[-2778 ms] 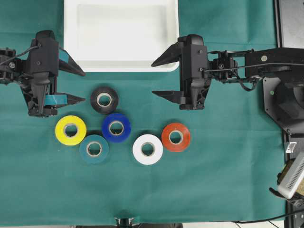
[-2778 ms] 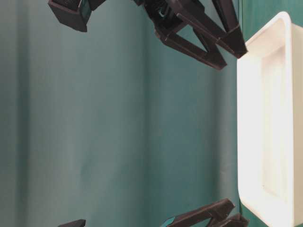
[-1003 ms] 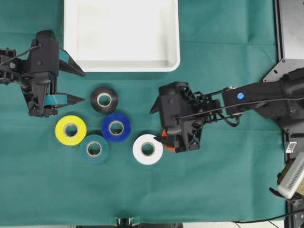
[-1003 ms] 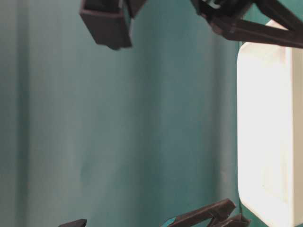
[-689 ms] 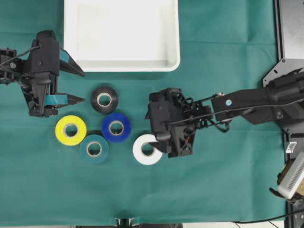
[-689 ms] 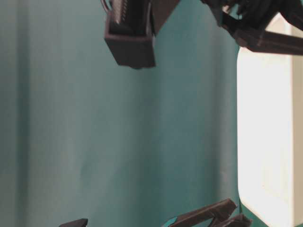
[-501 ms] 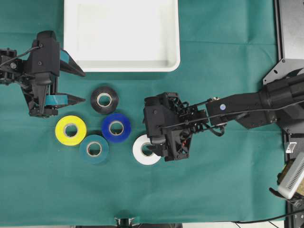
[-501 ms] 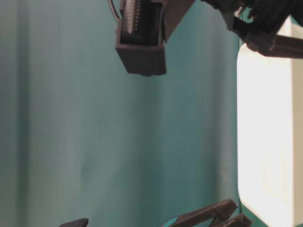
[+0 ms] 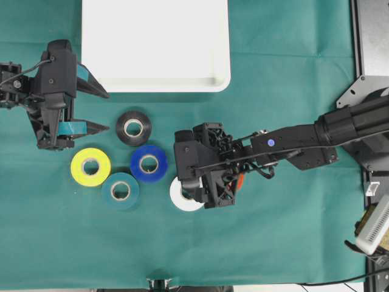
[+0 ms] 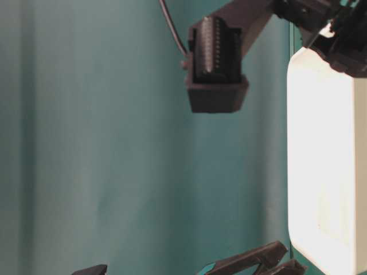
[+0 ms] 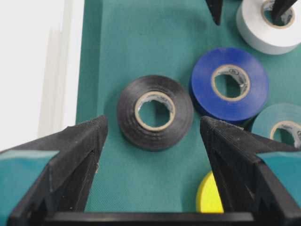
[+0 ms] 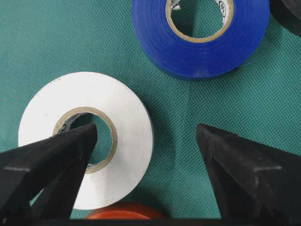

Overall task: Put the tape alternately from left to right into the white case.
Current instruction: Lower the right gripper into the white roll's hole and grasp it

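Observation:
My right gripper should go down further and close on the white roll now, because its fingers are lined up above the white roll's core and beside its outer side.
Five tape rolls show well on the green cloth: black, blue, yellow, teal and white. The red-orange roll is a sliver under the right arm. The white case lies at the back with no roll in it. My right gripper hangs open low over the white roll. One finger is over its core, the other over bare cloth beside the blue roll. My left gripper stands open, with the black roll just ahead of its tips.
The right arm stretches across the cloth from a dark base plate at the right edge. A pale device sits at the lower right. In the table-level view only the case's rim and parts of both arms show.
My right gripper has come down to just above the white roll, still open. The left gripper and all rolls have stayed put.

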`<state>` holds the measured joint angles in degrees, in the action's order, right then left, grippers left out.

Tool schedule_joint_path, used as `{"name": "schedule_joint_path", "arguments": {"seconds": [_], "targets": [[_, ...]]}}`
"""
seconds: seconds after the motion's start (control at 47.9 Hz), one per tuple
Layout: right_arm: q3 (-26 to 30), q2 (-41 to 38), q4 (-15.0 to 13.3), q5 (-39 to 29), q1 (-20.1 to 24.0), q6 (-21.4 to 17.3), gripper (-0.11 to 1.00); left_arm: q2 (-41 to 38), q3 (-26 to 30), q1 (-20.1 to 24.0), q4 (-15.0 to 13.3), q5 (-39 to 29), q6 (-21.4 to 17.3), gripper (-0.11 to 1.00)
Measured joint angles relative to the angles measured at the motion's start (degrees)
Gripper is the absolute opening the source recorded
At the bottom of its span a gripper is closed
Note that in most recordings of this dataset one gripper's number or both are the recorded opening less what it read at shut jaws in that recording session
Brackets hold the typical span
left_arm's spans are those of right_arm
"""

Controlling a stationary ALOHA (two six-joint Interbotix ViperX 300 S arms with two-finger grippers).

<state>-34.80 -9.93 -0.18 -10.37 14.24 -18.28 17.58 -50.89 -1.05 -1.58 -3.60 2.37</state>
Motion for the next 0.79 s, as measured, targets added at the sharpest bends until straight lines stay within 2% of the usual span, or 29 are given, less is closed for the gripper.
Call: {"name": "schedule_joint_path", "arguments": {"seconds": [0.23, 0.376, 0.48, 0.585, 0.668, 0.71, 0.794], "targets": [[0.1, -1.1, -0.1, 0.0, 0.1, -0.2, 0.81, 0.0, -0.1, 0.1, -0.1, 0.0, 0.0, 0.81], [0.2, -1.3, -0.1, 0.0, 0.1, -0.1, 0.75, 0.0, -0.1, 0.1, 0.0, 0.0, 0.0, 0.81], [0.3, -1.3, -0.1, 0.0, 0.1, -0.1, 0.57, 0.0, -0.1, 0.1, 0.0, 0.0, 0.0, 0.81], [0.3, -1.3, -0.1, 0.0, 0.1, -0.2, 0.28, 0.0, -0.1, 0.1, 0.0, -0.1, 0.0, 0.81], [0.4, -1.3, -0.1, -0.1, 0.4, -0.3, 0.10, -0.1, -0.1, 0.1, -0.1, 0.0, 0.0, 0.81], [0.4, -1.3, -0.1, 0.0, 0.4, -0.1, 0.03, 0.0, -0.1, 0.1, -0.1, 0.0, 0.0, 0.81], [0.5, -1.3, -0.1, -0.1, 0.4, -0.1, 0.02, 0.0, -0.1, 0.1, 0.0, 0.0, 0.0, 0.81]]}}
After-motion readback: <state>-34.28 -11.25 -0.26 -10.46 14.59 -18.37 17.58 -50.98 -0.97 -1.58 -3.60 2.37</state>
